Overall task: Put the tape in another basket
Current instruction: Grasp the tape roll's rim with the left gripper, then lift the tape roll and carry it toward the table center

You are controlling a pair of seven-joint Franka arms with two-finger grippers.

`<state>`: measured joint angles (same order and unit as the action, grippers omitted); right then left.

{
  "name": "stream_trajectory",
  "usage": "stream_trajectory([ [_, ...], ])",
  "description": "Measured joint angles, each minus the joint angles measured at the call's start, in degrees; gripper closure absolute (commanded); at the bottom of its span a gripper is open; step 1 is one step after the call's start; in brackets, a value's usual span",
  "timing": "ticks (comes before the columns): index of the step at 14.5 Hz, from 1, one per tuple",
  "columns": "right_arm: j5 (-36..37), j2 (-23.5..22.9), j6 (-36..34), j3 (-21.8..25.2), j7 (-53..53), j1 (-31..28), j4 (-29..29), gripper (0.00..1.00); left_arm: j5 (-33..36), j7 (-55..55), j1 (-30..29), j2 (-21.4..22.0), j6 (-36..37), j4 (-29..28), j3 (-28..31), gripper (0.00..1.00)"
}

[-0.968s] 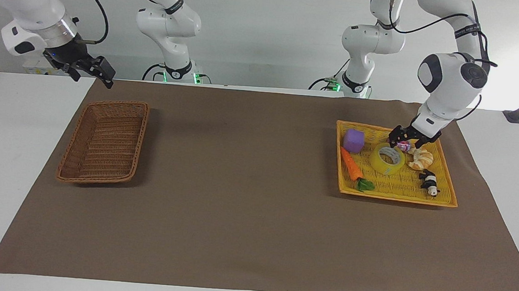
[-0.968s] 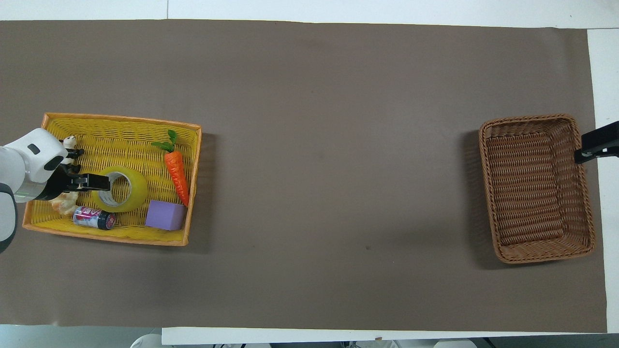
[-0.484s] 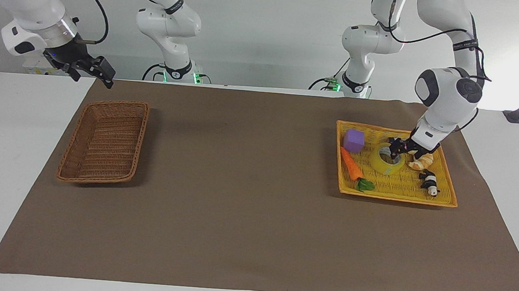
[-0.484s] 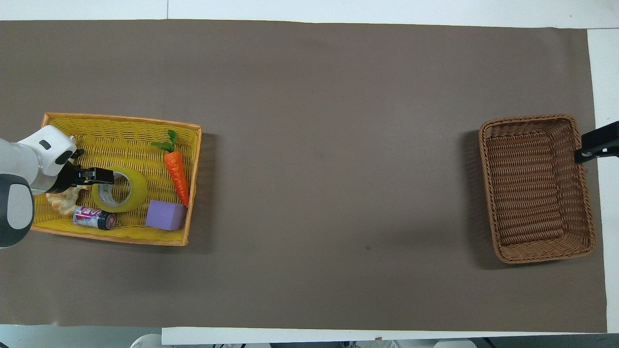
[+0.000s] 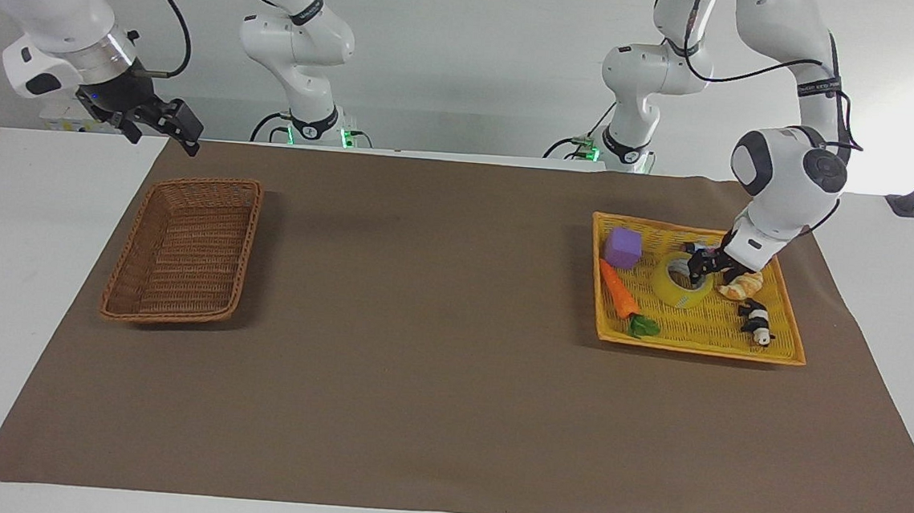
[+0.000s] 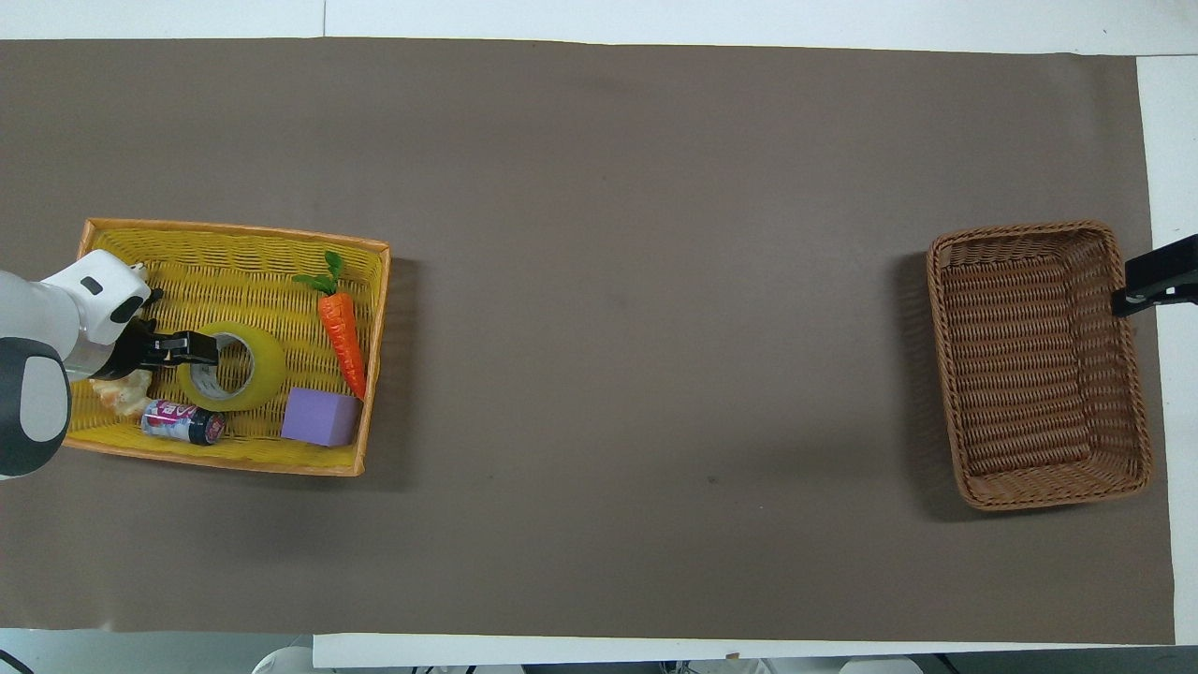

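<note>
The tape is wide across, but its ring is narrow beside its open hole (image 6: 235,369), so my left gripper will next grab the tape by its side (image 6: 197,373).
The yellow tape roll (image 5: 680,287) lies flat in the flat yellow tray (image 5: 700,347) at the left arm's end of the table; it also shows in the overhead view (image 6: 248,370). My left gripper (image 5: 704,267) is low over the roll's edge, open, with its fingers either side of the roll's wall; in the overhead view (image 6: 198,346) it covers that edge. The brown wicker basket (image 5: 242,249) stands empty at the right arm's end (image 6: 1029,229). My right gripper (image 5: 157,119) waits raised beside the basket's end (image 6: 1156,279).
In the yellow tray (image 6: 234,459) also lie a toy carrot (image 6: 342,332), a purple block (image 6: 321,417), a bread toy (image 5: 743,286), a small can (image 6: 182,421) and a black-and-white toy animal (image 5: 757,319). Brown paper covers the table between tray and basket.
My left gripper has come down from above the tray onto the tape roll's edge. The tape, the basket and the right arm have not moved.
</note>
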<state>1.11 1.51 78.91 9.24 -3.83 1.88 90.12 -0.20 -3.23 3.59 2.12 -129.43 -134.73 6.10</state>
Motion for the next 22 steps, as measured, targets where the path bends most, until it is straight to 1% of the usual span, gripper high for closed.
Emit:
stream_trajectory([
  [2, 0.0, 0.0, 0.0, 0.0, 0.0, 0.0, 0.0, 0.00, 0.0, 0.0, 0.0, -0.3, -1.0, -1.0, 0.0, 0.26],
  [3, 0.0, 0.0, 0.0, 0.0, 0.0, 0.0, 0.0, 0.00, 0.0, 0.0, 0.0, -0.6, -1.9, -1.6, 0.0, 0.30],
  [5, 0.0, 0.0, 0.0, 0.0, 0.0, 0.0, 0.0, 0.00, 0.0, 0.0, 0.0, -1.3, -2.8, -2.2, -0.1, 0.40],
  [6, 0.0, 0.0, 0.0, 0.0, 0.0, 0.0, 0.0, 0.00, 0.0, 0.0, 0.0, -1.7, -2.8, -2.2, -0.2, 0.42],
  [7, 0.0, 0.0, 0.0, 0.0, 0.0, 0.0, 0.0, 0.00, 0.0, 0.0, 0.0, -2.0, -2.9, -2.2, -0.2, 0.51],
  [9, 0.0, 0.0, 0.0, 0.0, 0.0, 0.0, 0.0, 0.00, 0.0, -0.1, 0.0, -2.8, -3.3, -2.2, -0.2, 0.89],
  [10, 0.0, 0.0, 0.0, 0.0, 0.0, 0.0, 0.0, 0.00, 0.0, 0.0, 0.0, -2.9, -3.3, -2.2, -0.2, 1.00],
  [15, 0.0, 0.0, 0.0, 0.0, 0.0, 0.0, 0.0, 0.00, 0.0, -0.1, 0.0, -3.1, -2.8, -1.3, -0.2, 1.00],
  [16, 0.0, 0.0, 0.0, 0.0, 0.0, 0.0, 0.0, 0.00, 0.0, -0.1, 0.0, -3.2, -1.4, 0.0, -0.3, 1.00],
  [20, 0.0, 0.0, 0.0, 0.0, 0.0, 0.0, 0.0, 0.00, 0.0, 0.1, 0.0, -3.4, 6.0, 8.5, -0.3, 1.00],
  [22, 0.0, 0.0, 0.0, 0.0, 0.0, 0.0, 0.0, 0.00, -1.5, 0.3, 0.2, -3.4, 8.8, 11.3, -0.4, 1.00],
])
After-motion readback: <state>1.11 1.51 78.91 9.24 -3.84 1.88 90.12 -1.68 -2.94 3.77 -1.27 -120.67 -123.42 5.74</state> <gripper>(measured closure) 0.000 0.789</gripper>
